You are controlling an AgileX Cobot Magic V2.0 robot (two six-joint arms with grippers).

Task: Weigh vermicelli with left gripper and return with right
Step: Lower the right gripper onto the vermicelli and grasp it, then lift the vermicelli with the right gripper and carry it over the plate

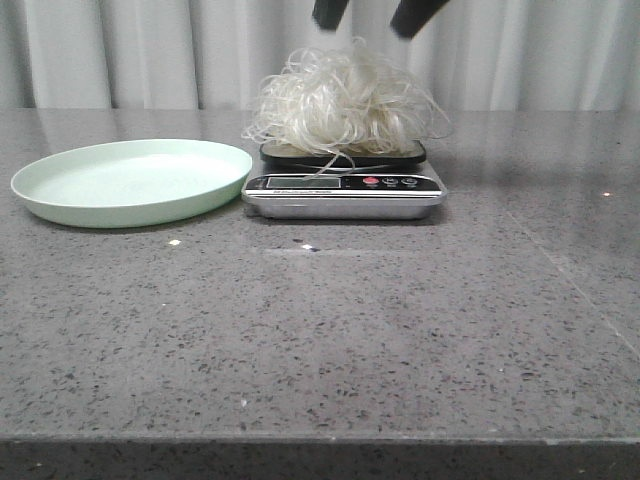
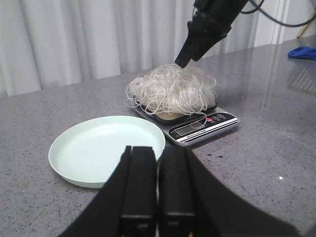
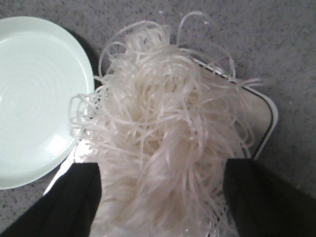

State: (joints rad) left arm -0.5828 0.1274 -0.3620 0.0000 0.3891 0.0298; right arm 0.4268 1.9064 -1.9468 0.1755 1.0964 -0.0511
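Observation:
I should lower the fingers of my right gripper before I close them on the nest, because they are still above the top of the vermicelli nest on the scale's black platform.
The vermicelli, a fluffy nest of pale curly strands, rests on the black platform of the digital scale. My right gripper hangs open just above the nest. One finger stands on each side of the strands without closing on them. My left gripper is shut and empty, drawn back near the pale green plate. It is outside the front view. The plate is empty, left of the scale.
Grey speckled tabletop with a white curtain behind it. Two small crumbs lie in front of the plate and scale. A blue object lies far off to the right.

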